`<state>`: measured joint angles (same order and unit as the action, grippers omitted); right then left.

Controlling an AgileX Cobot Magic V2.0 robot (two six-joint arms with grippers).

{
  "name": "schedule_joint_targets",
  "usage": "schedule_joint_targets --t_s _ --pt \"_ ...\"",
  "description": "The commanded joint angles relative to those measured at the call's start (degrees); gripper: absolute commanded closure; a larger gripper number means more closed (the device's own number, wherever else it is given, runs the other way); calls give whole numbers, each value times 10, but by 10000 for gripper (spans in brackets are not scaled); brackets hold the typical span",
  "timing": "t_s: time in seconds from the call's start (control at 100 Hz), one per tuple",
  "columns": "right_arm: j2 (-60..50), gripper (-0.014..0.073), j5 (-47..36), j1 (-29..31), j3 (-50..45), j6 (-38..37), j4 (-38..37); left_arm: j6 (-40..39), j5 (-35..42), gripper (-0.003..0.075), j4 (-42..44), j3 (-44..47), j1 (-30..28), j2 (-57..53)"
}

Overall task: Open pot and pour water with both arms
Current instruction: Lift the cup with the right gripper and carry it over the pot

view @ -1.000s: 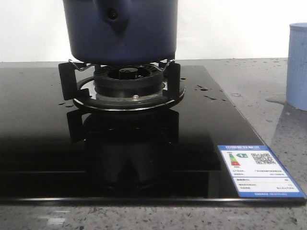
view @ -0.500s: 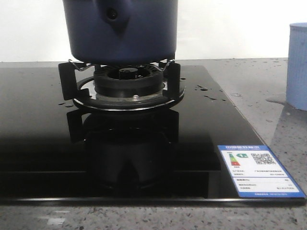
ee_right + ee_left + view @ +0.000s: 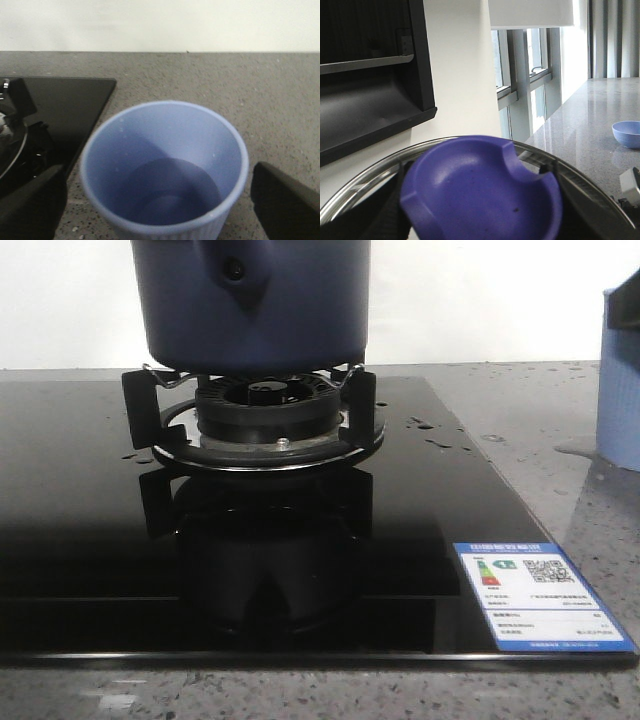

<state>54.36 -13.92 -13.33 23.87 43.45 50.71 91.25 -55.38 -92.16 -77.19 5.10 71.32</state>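
Observation:
My right gripper lowers to the cup's ribbed side point(image 3: 172, 232), before it closes on the cup, since the gripper's fingers only reach the cup's upper rim point(image 3: 165, 104).
The dark navy pot point(image 3: 250, 300) stands on the burner's pan support point(image 3: 265, 405), its handle mount point(image 3: 235, 270) facing the camera; its top is cut off by the frame. In the left wrist view my left gripper point(image 3: 480, 205) is shut on the purple-blue lid knob point(image 3: 480, 185), with the lid's metal rim point(image 3: 365, 177) arching round it. My right gripper point(image 3: 162, 200) is open around the pale blue ribbed cup point(image 3: 165, 130), with a dark finger point(image 3: 30, 205) on each side. The cup holds some water point(image 3: 170, 192). It stands on the counter at the right edge of the front view point(image 3: 620, 390).
The black glass hob point(image 3: 80, 490) carries an energy label point(image 3: 540, 595) at its front right corner. Water drops lie on the grey speckled counter point(image 3: 520, 420). A black range hood point(image 3: 370, 75) and a small blue bowl point(image 3: 627, 134) show in the left wrist view.
A dark part of the right gripper has come into the front view at the cup's top right. The pot and the cup have not moved.

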Motion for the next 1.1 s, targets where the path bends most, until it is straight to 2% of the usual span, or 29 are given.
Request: schedule_joint_targets --t_s 0.0,0.18,0.39,0.72,0.95,1.09 --pt "14 -59 -47 -1 14 -19 -6 -5 1 426 -56 -21 1 -18" --pt "49 -59 -52 -1 14 -42 -22 -5 -2 426 -56 -21 1 -18" --pt "75 -54 -73 -1 14 -116 -85 -5 -2 426 -56 -21 1 -18" --pt "92 211 -88 -1 14 -157 -132 -5 -6 426 -56 -21 1 -18" --pt "76 323 -89 -1 14 -157 -138 -5 -8 426 -56 -21 1 -18" --pt "24 391 -89 -1 19 -157 -167 -5 -9 426 -56 -21 1 -18"
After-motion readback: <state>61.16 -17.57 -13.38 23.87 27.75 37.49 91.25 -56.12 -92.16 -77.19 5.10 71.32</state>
